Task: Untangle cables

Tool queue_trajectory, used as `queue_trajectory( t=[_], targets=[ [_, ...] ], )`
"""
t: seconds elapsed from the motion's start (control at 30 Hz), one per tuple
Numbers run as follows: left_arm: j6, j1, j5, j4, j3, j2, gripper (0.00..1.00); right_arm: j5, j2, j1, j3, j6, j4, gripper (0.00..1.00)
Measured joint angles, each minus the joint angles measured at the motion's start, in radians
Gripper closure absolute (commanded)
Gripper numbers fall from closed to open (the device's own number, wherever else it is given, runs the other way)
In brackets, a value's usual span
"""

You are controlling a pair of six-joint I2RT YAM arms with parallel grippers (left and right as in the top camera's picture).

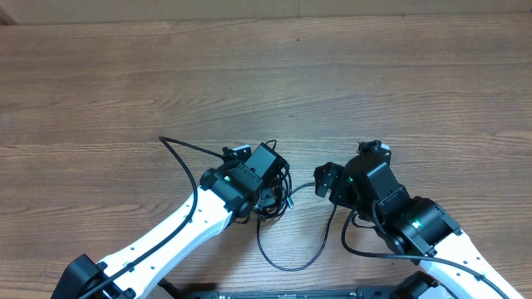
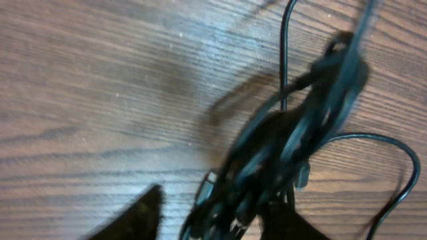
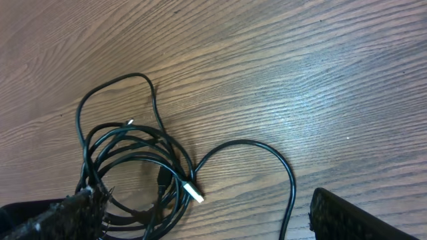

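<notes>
My right gripper is to move in to the bundle next and draw a loop of cord (image 1: 331, 221) (image 3: 285, 164) out to the side. My left gripper is the one closing on the bundle.
The cables (image 1: 278, 202) are a tangled bundle of thin black cords on the wooden table, between my two grippers. My left gripper (image 1: 274, 184) is right over the bundle. In the left wrist view its fingers (image 2: 217, 213) are apart and the blurred bundle (image 2: 287, 133) sits between them, closer to the right finger. My right gripper (image 1: 321, 183) is open just right of the bundle. In the right wrist view (image 3: 207, 220) the coils (image 3: 140, 160) are up on edge by its left finger, with a silver plug (image 3: 194, 193) showing. One cord loops out towards me (image 1: 291, 264).
The wooden table (image 1: 374, 75) stretches far behind the bundle. A thicker black cable of the left arm (image 1: 179, 154) arcs to the left of the bundle, and one of the right arm (image 1: 357, 247) curls by the right wrist.
</notes>
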Motion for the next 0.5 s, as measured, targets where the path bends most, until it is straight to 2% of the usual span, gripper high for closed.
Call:
queue_trajectory(
  t=[0.27,0.5],
  targets=[
    [0.002,0.000,-0.005,0.000,0.000,0.000,0.96,0.000,0.000,0.000,0.000,0.001,-0.001,0.05],
    [0.026,0.000,-0.006,0.049,-0.003,0.006,0.96,-0.004,0.000,0.000,0.000,0.000,-0.001,0.05]
  ],
)
